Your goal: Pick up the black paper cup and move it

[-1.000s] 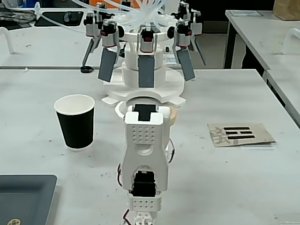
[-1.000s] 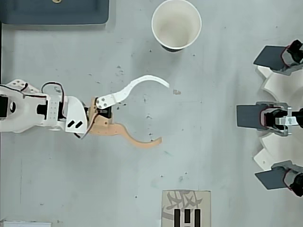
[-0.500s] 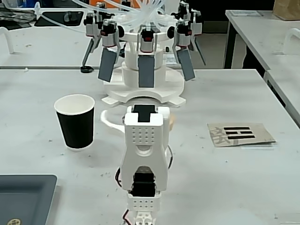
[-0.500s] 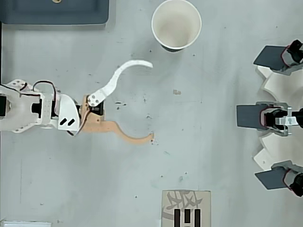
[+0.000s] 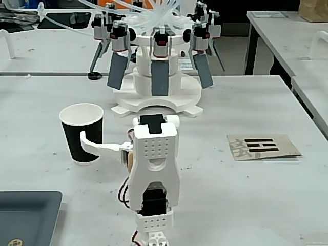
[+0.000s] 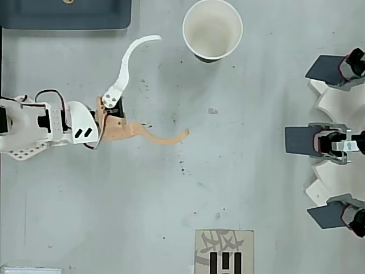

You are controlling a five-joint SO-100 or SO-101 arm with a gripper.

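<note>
I will grab the black paper cup by its black side (image 5: 75,140) with my gripper next and leave its white rim (image 5: 77,124) free, so I can lift and move the cup.
The black paper cup (image 5: 72,141) stands upright on the grey table, with its white inside showing from above in the overhead view (image 6: 212,28). My gripper (image 6: 173,84) is open wide and holds nothing. It sits low over the table, to the left of the cup and below it in the overhead view. Its white finger (image 6: 126,60) curves up toward the cup's left side, the tip a short gap from the rim. The tan finger (image 6: 165,137) points right, well below the cup. In the fixed view the white finger (image 5: 95,146) crosses in front of the cup's wall.
A white fixture with several dark paddles (image 5: 159,77) stands behind the cup and along the right edge in the overhead view (image 6: 328,142). A dark grey tray (image 5: 25,215) (image 6: 68,14) lies near the arm's base. A card with black bars (image 5: 264,146) (image 6: 224,251) lies flat.
The arm has swung toward the cup, up in the overhead view and left in the fixed view. The white finger has spread further from the tan one and reached near the cup.
</note>
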